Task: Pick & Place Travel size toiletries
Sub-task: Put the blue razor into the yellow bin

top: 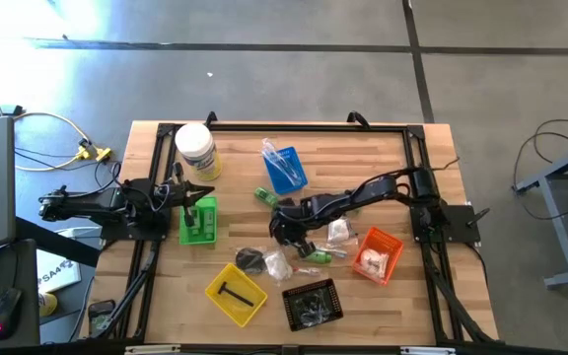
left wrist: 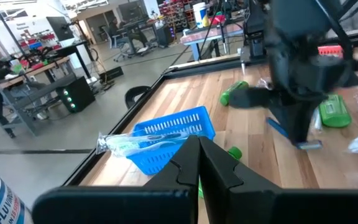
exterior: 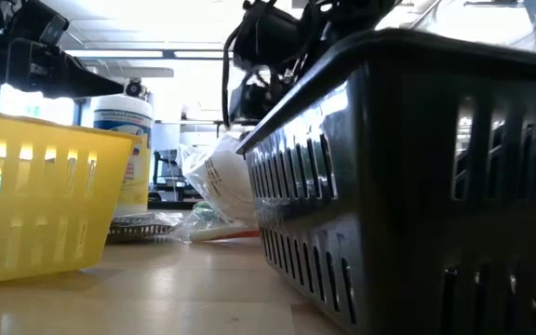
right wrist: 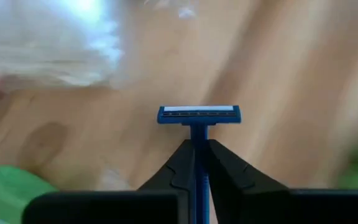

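Observation:
The blue razor stays held in my right gripper for now, and I should raise it about 10 cm first, before letting go: the razor's head has wood below.
My right gripper point(right wrist: 197, 146) is over the middle of the table point(top: 286, 229), slanting down, shut on a blue razor point(right wrist: 199, 115). The left wrist view shows this gripper point(left wrist: 294, 127) with the razor below it. Green bottles point(left wrist: 334, 112) point(left wrist: 235, 93) lie on the wood around it, and clear-wrapped items point(top: 278, 264) lie just near of it. My left gripper point(left wrist: 199, 155) is shut on nothing and waits level at the table's left point(top: 200, 194), above the green tray point(top: 198, 220). My right gripper pinches the razor's thin blue handle point(right wrist: 197, 134) between its two fingers, close below the head. The fingers slant down from the table's right and lie along the handle. The razor's head point(right wrist: 199, 115) sticks out past the fingertips, crosswise to them.
A blue tray point(top: 286, 170) with clear-wrapped toothbrushes stands at the far middle. An orange tray point(top: 378, 253) is at the right, a yellow tray point(top: 236, 292) and a black tray point(top: 313, 303) at the near edge. A white tub point(top: 196, 150) stands far left.

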`<action>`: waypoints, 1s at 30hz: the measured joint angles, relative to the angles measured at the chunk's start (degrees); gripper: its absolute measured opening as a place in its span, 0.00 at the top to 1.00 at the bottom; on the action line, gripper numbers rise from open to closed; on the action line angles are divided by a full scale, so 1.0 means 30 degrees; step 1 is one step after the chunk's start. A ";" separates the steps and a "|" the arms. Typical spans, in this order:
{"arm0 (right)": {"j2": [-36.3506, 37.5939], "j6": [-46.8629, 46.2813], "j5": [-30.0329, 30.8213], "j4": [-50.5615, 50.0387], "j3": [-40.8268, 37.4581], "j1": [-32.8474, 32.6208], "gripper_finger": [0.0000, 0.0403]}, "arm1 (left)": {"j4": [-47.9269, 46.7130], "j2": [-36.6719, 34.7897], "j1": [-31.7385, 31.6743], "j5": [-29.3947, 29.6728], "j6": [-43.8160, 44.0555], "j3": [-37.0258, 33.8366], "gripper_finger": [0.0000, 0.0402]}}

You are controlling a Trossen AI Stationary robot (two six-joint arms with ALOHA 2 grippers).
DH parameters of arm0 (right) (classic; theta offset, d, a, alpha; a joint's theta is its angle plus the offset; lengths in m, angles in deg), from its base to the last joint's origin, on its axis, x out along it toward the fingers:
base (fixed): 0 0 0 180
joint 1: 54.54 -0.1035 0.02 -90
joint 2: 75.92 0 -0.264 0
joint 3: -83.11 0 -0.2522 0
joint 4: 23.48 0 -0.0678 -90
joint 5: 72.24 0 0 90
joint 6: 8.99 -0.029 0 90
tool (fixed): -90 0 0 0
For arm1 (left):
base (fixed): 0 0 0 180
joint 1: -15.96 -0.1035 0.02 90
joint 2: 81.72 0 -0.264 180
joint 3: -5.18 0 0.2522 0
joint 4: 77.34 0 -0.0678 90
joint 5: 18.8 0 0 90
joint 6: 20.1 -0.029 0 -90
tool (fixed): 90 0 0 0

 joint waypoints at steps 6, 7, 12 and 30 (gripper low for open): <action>0.1991 -0.1827 0.1619 0.0762 0.0073 0.0607 1.00 | -0.0010 0.0000 -0.0004 0.0004 0.0083 0.0000 1.00; 0.2299 -0.2061 0.1389 0.0985 0.0073 0.0742 1.00 | -0.0010 0.0000 -0.0004 0.0004 0.0100 0.0000 1.00; 0.4074 -0.3054 -0.1355 0.2198 0.0153 0.1366 1.00 | -0.0010 0.0000 -0.0004 0.0004 0.0110 0.0000 1.00; 0.0415 -0.8127 -0.1952 0.1241 0.0087 0.1298 0.57 | -0.0023 -0.0007 0.0003 -0.0950 0.0504 0.0007 1.00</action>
